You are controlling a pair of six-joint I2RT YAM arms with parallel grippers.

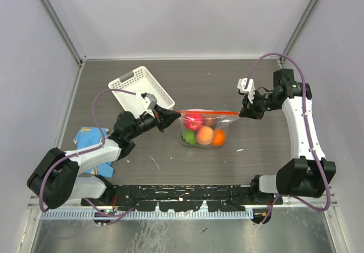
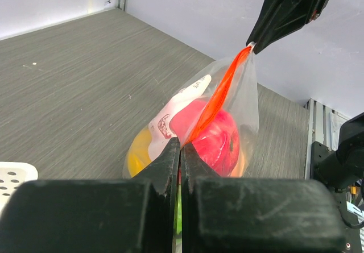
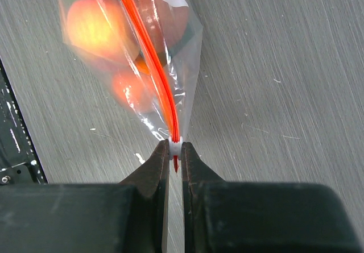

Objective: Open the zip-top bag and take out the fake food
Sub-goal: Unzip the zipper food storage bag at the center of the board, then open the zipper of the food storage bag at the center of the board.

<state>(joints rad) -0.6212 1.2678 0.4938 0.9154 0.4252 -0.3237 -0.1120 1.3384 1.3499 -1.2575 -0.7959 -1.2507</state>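
The slider (image 3: 175,145) is at the very end of the bag's zip and my left gripper holds the zip's other end, so my right gripper will open.
The clear zip-top bag (image 1: 205,131) hangs stretched between both grippers, its red-orange zip strip (image 1: 209,113) pulled taut along the top. Inside is the fake food: a red fruit (image 1: 194,122), a peach one (image 1: 205,133), an orange one (image 1: 218,139) and a green one (image 1: 189,139). My left gripper (image 1: 173,115) is shut on the strip's left end (image 2: 181,145). My right gripper (image 1: 242,115) is shut on the small white slider (image 3: 175,145) at the strip's right end. In the left wrist view the red fruit (image 2: 219,139) and a yellow one (image 2: 139,153) press against the plastic.
A white slotted basket (image 1: 141,88) stands tilted at the back left, just behind the left gripper. A blue printed cloth (image 1: 91,142) lies by the left arm near the left wall. Grey tabletop surrounds the bag, and walls close in the back and both sides.
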